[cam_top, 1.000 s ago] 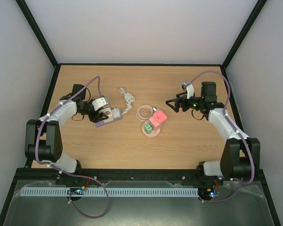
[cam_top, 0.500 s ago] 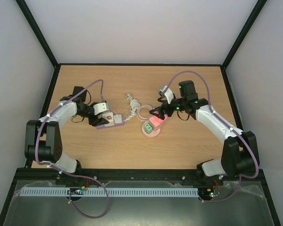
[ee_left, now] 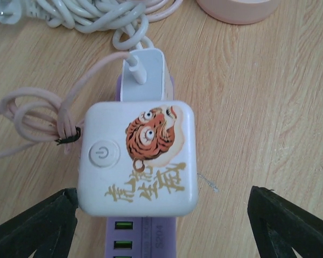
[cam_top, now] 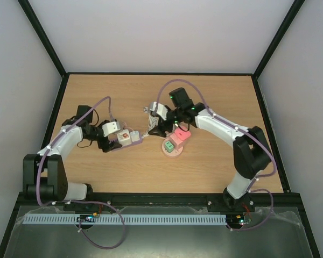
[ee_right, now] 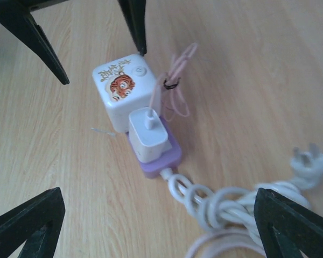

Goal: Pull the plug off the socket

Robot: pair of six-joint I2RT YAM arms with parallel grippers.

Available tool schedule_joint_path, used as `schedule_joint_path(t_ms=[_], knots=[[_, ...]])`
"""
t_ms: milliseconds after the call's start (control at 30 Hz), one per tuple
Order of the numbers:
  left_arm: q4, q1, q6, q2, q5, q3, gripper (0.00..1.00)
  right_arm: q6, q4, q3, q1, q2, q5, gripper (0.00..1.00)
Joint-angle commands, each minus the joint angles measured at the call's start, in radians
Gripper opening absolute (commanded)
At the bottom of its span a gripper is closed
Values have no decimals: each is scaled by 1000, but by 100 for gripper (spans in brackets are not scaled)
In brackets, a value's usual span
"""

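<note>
The tiger-print cube plug (ee_left: pixel 138 159) has to come off, so my left gripper needs to grab it next by its opposite sides, across the power strip (ee_left: pixel 145 236), and pull it off.
The socket's pale pink round disc (cam_top: pixel 175 152) lies mid-table with its square pink block (cam_top: pixel 182 135) and a small green block (cam_top: pixel 169 145) on top; its edge shows in the left wrist view (ee_left: pixel 237 11). My right gripper (cam_top: pixel 153 130) is open, hovering left of the socket above the white cord (ee_right: pixel 231 204), holding nothing (ee_right: pixel 157 193). My left gripper (cam_top: pixel 117 141) is open, its fingers spread either side of the lilac power strip (ee_left: pixel 145 236) below the white tiger-print cube plug (ee_left: pixel 139 158). A small white charger (ee_right: pixel 148 134) with a thin pink tied cable (ee_right: pixel 177 80) sits on the strip.
The strip's coiled white cord (ee_left: pixel 91 13) ends in a loose wall plug (ee_right: pixel 311 161). My left gripper's black fingers (ee_right: pixel 24 37) show at the top of the right wrist view. Black frame rails border the wooden table (cam_top: pixel 220 161).
My right arm has swung from the right side leftward past the socket to above the white cord. My left gripper has shifted frontward and slightly left, and the lilac strip has shifted slightly right and frontward.
</note>
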Motion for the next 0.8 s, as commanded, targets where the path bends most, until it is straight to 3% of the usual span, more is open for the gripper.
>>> schedule_joint_path(t_ms=[0, 467, 767], knots=[[68, 13, -42, -40, 47, -66, 88, -104, -50, 86, 74, 101, 17, 93], [100, 66, -29, -76, 90, -114, 95, -298, -201, 348, 152, 394, 20, 77], [89, 89, 23, -84, 117, -141, 91, -279, -178, 392, 179, 471, 26, 62]])
